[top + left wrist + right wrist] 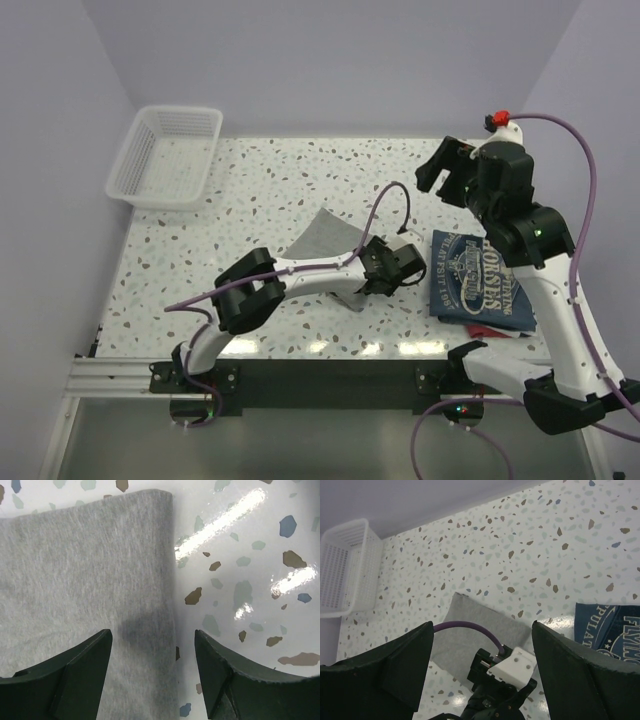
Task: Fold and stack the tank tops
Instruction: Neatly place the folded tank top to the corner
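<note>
Next, my left gripper grabs the light grey tank top by its edge facing the navy tank top (163, 636) to stack it there.
The light grey tank top (325, 238) lies folded on the table's middle; it also shows in the right wrist view (465, 625). My left gripper (398, 264) hovers low over its right edge, open and empty, one finger over the grey cloth (85, 570) and the other over bare table; its midpoint (152, 652) is on the cloth's edge. The navy tank top (482, 280) with white lettering lies folded at the right, with a red one (490, 332) peeking out beneath. My right gripper (450, 170) is raised behind the navy top (612, 630), open (481, 630) and empty.
A white mesh basket (168, 155) stands at the back left corner, also seen in the right wrist view (345, 570). The left arm's purple cable (385, 200) arches over the grey top. The speckled table (240, 580) runs to lilac walls.
</note>
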You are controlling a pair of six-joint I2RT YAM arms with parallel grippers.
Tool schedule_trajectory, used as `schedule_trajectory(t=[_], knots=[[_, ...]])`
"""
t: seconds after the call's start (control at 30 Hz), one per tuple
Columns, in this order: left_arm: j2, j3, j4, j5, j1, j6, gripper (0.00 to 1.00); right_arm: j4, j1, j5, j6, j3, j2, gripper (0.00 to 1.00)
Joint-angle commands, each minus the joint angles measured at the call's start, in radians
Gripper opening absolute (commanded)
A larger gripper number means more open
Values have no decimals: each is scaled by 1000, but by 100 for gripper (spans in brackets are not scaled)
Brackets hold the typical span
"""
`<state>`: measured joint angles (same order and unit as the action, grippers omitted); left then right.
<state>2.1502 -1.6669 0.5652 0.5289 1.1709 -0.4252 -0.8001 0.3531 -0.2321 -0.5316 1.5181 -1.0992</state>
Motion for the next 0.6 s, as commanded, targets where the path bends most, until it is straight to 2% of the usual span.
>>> schedule_trajectory(t=[0.0, 0.27, 0.33, 0.47, 0.57], knots=[[36, -50, 48, 118, 1, 12, 72, 9, 1, 28, -11, -1, 27, 83], [77, -30, -7, 155, 3, 34, 66, 4, 1, 56, -18, 1, 53, 83], [96, -28, -19, 161, 3, 40, 61, -1, 1, 60, -18, 1, 58, 82], [128, -30, -37, 145, 3, 57, 44, -13, 1, 63, -16, 2, 76, 82], [149, -45, -30, 119, -2, 54, 24, -28, 1, 68, -13, 17, 85, 82]])
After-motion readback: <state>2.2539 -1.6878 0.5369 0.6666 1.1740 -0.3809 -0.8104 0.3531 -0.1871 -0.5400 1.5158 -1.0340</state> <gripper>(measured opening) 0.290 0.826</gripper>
